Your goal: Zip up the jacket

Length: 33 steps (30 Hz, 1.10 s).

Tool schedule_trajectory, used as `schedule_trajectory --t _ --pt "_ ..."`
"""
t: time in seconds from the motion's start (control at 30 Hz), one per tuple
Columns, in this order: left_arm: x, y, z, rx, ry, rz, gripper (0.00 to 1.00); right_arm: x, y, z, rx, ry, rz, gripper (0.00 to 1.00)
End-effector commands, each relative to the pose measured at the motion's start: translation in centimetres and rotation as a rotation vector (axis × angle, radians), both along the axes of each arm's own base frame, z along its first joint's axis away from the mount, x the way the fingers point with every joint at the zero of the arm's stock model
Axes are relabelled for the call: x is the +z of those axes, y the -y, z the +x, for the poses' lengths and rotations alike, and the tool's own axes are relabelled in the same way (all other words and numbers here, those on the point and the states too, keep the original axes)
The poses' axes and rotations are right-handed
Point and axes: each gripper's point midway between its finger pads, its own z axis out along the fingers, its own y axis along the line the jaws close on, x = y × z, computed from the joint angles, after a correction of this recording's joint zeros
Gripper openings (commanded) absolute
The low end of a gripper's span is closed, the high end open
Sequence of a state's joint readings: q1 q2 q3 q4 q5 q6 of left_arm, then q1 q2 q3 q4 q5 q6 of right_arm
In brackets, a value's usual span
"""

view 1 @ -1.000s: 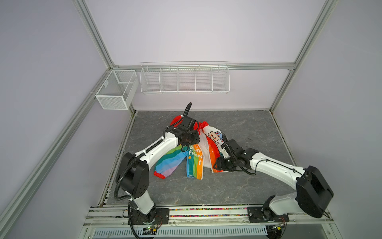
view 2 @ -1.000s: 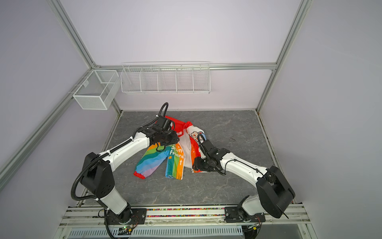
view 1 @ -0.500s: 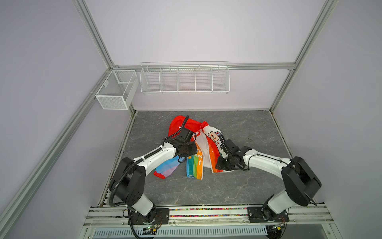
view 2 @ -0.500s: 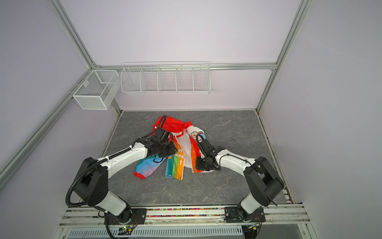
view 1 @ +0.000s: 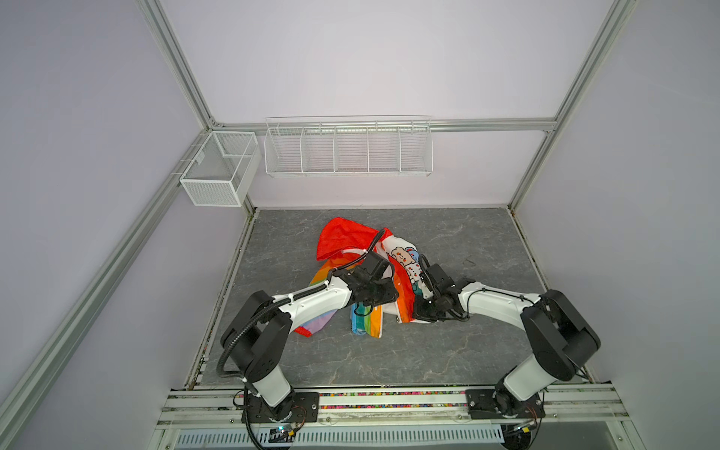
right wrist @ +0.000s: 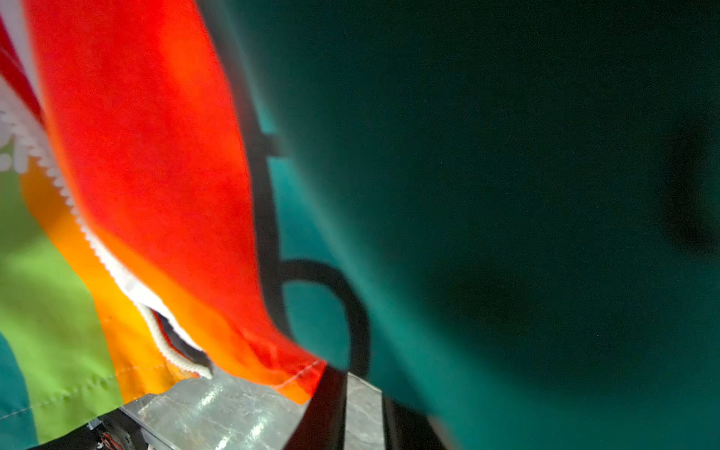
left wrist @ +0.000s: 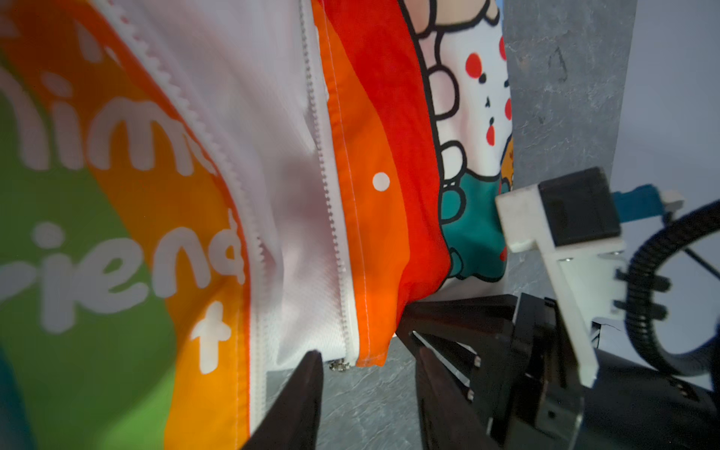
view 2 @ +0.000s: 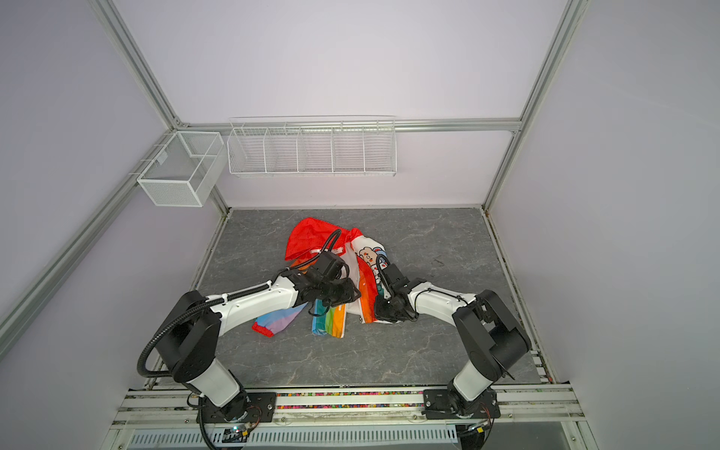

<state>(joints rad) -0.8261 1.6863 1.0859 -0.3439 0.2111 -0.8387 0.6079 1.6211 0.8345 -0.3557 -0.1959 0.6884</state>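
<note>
I will grab the panel's white zipper edge (view 1: pixel 399 318) (left wrist: pixel 348 343) with my left gripper next, at the hem by the slider. Then I can spread it for zipping.
The jacket (view 1: pixel 350 237) (view 2: pixel 311 233) lies open on the grey table, red hood at the back, rainbow panels toward the front, white lining showing. My left gripper (view 1: pixel 383 302) (view 2: pixel 346 296) hovers low by the right front panel's zipper edge. In the left wrist view it (left wrist: pixel 366 362) is open with bare table between its fingers, just short of the hem where the small metal slider (left wrist: pixel 338 365) ends the white zipper (left wrist: pixel 331 218). My right gripper (view 1: pixel 419 311) (view 2: pixel 380 313) sits at the right panel's bottom corner. Its jaws (right wrist: pixel 362 389) stand almost together, bare table showing between their tips and the orange hem (right wrist: pixel 304 378) beside them.
A white wire rack (view 1: pixel 348 150) hangs on the back wall and a mesh bin (view 1: pixel 218 171) on the left rail. Bare table (view 1: pixel 467 241) surrounds the jacket. The right arm's wrist camera (left wrist: pixel 576 210) stands close beside my left gripper.
My left gripper has come forward and down from the collar area to the hem. The right gripper's jaws have closed in on the right panel's bottom corner, and that arm has folded inward.
</note>
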Motion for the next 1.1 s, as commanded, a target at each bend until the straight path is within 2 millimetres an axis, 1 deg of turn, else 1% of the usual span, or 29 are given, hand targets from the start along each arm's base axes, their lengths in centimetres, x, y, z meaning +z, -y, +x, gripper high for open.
schedule_trajectory --t 0.0,0.17,0.23,0.37,0.47,0.53,0.6,0.77,1.07 --pt "-1.3 1.0 -0.3 0.008 -0.025 -0.021 0.41 -3.2 2.3 -1.9 -0.032 -0.09 -0.081 0.19" --pt "-3.4 1.2 -0.7 0.005 -0.058 -0.007 0.39 -3.2 2.3 -1.9 -0.038 -0.094 -0.062 0.19" --pt "-4.0 1.3 -0.7 0.007 -0.066 -0.011 0.39 -3.2 2.2 -1.9 -0.038 -0.095 -0.056 0.19" --pt "-4.8 1.5 -0.7 0.009 -0.069 -0.015 0.39 -3.2 2.1 -1.9 -0.037 -0.097 -0.049 0.19" --pt "-5.0 2.1 -0.6 -0.004 -0.057 -0.053 0.38 -3.2 2.0 -1.9 -0.036 -0.098 -0.042 0.19" --pt "-4.8 2.5 -0.5 -0.008 -0.046 -0.089 0.37 -3.1 2.0 -1.8 -0.037 -0.098 -0.039 0.19" --pt "-4.2 3.0 -0.5 -0.019 -0.033 -0.132 0.36 -3.0 2.0 -1.9 -0.037 -0.1 -0.036 0.18" --pt "-2.6 4.0 -0.6 -0.057 -0.005 -0.208 0.24 -2.5 1.9 -1.7 -0.038 -0.093 -0.022 0.18" --pt "0.1 4.0 -0.5 -0.069 0.041 -0.239 0.1 -1.1 1.6 -1.2 -0.043 -0.074 0.01 0.19"
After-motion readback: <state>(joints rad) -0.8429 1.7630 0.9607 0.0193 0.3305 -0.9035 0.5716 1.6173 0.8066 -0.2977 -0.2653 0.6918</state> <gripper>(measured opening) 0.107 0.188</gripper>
